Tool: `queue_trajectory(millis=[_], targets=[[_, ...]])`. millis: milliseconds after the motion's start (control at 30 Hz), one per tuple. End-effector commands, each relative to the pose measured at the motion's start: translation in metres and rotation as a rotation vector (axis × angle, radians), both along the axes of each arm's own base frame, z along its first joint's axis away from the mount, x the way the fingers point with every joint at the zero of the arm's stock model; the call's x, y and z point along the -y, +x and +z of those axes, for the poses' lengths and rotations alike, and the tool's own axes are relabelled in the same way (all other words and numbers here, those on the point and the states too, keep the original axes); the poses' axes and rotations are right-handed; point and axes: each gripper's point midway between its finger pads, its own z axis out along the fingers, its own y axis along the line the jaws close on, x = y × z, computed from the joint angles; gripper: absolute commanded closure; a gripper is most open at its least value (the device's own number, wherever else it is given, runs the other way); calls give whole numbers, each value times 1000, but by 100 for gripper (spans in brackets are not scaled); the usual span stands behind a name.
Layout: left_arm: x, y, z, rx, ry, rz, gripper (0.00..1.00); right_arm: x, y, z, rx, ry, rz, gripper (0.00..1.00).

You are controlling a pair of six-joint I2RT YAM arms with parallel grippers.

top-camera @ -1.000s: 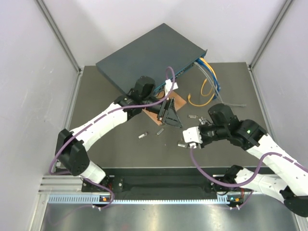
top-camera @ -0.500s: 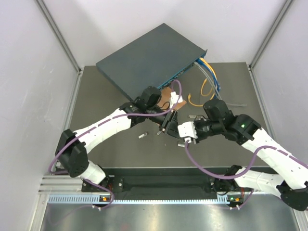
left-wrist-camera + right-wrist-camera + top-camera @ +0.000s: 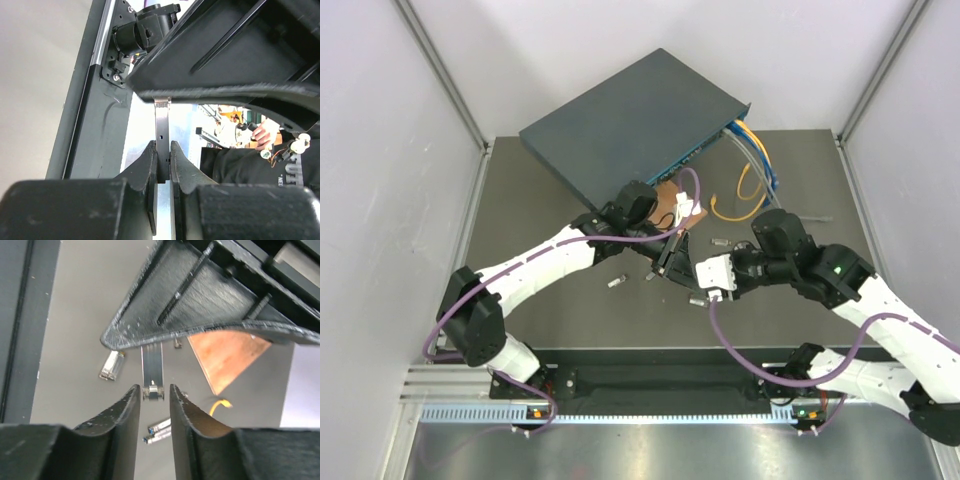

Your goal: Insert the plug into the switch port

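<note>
The plug's near end [image 3: 153, 390] is between the open fingers in the right wrist view and reaches past them. My right gripper needs to close on it now.
The switch [image 3: 630, 125] is a dark blue-grey box at the back, its teal port face [image 3: 705, 148] turned to the right. The plug [image 3: 162, 125], a thin metal module, hangs above the table's middle between both grippers. My left gripper [image 3: 163, 150] is shut on one end of it. My right gripper [image 3: 154, 390] faces it from the right with its fingers [image 3: 131, 405] standing open on either side of the plug's other end [image 3: 152, 371], a small gap on each side. In the top view the left gripper [image 3: 675, 258] and right gripper [image 3: 698, 272] meet tip to tip.
A thin brown wooden square [image 3: 665, 200] lies just in front of the switch. Yellow and blue cables [image 3: 755, 160] run from the port face onto the table. Loose metal modules [image 3: 616, 282] [image 3: 720, 241] [image 3: 112, 365] [image 3: 159, 432] lie scattered on the dark mat.
My left gripper has come down a little beside the right gripper and has closed on the plug. The right gripper's jaws have parted from the plug.
</note>
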Motion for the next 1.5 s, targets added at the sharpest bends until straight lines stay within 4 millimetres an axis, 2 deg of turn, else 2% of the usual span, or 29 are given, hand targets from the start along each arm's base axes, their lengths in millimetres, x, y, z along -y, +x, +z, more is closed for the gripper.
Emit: queue_trajectory(millis=[0,367,533,700,900,933,1000,1067,1133,1167,1233,1267,1333,1433,1467], targets=[[0,-2,12,43,-36,-16,100,7,1,4,29,3,-32,69],[3,1,10,39,-28,-10,100,-5,1,15,19,52,-8,63],[4,1,11,27,-30,-11,100,-7,-1,16,14,57,6,64],[5,2,8,14,-24,-7,100,-10,-2,19,15,74,14,74],[8,4,8,1,-25,5,100,-10,-4,18,14,77,22,80],[8,4,9,-3,-25,4,100,-9,-4,17,14,76,21,84],[8,4,10,-2,-33,1,100,-9,-4,17,16,76,18,100],[9,4,15,6,-51,-5,91,-8,-2,17,24,79,7,100],[9,3,21,26,-72,-11,77,-5,-1,13,24,70,-10,100],[10,5,31,58,-93,-6,58,-3,-1,12,23,70,-18,100],[10,8,37,100,-102,1,45,1,-1,6,8,67,-39,100],[11,11,44,132,-110,14,35,1,-2,8,13,83,-44,100],[12,16,50,175,-112,30,29,3,-5,13,3,123,-60,100],[13,28,55,263,-103,69,28,5,-3,23,11,171,-89,100],[15,33,68,305,-118,84,28,6,-3,26,17,184,-96,100]])
